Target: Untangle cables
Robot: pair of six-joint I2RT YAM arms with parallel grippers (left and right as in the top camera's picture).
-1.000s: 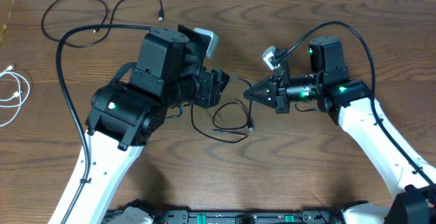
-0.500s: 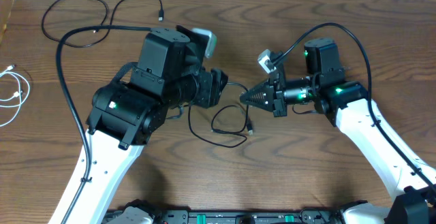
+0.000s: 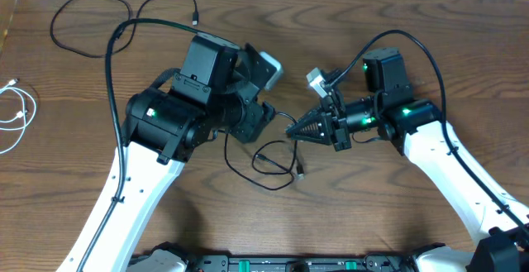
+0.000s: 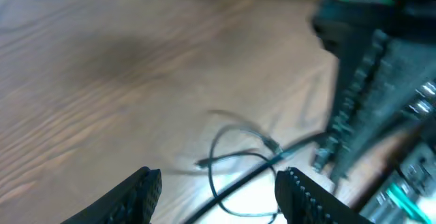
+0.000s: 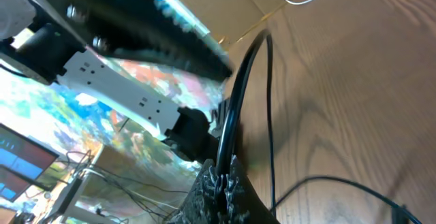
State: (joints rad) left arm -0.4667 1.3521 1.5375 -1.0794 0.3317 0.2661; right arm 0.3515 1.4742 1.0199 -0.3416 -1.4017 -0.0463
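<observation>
The left gripper grabs the thin black cable (image 3: 266,158) by its raised part beside my right gripper next. That allows a hand-over for carrying it to the left side of the table.
A thin black cable (image 3: 266,158) lies in loose loops on the table between the arms, its plug end (image 3: 302,173) at the right. My right gripper (image 3: 292,130) is shut on a strand of this cable and holds it off the table; in the right wrist view the cable (image 5: 240,88) runs up out of the closed fingers (image 5: 221,178). My left gripper (image 3: 264,116) is open just left of it, over the loops. In the left wrist view the loop (image 4: 235,157) shows between the open fingers (image 4: 221,197). A second black cable (image 3: 87,26) lies at the far left. A white cable (image 3: 18,113) lies at the left edge.
Thick black wires run over both arms, one (image 3: 116,65) arching over the left arm. The wooden table (image 3: 372,206) ends at a white strip at the back. The right gripper's body (image 4: 361,108) fills the right of the left wrist view.
My right gripper has moved left and slightly down with the cable. The left arm has swung right and turned. The loops on the table have shifted to the front.
</observation>
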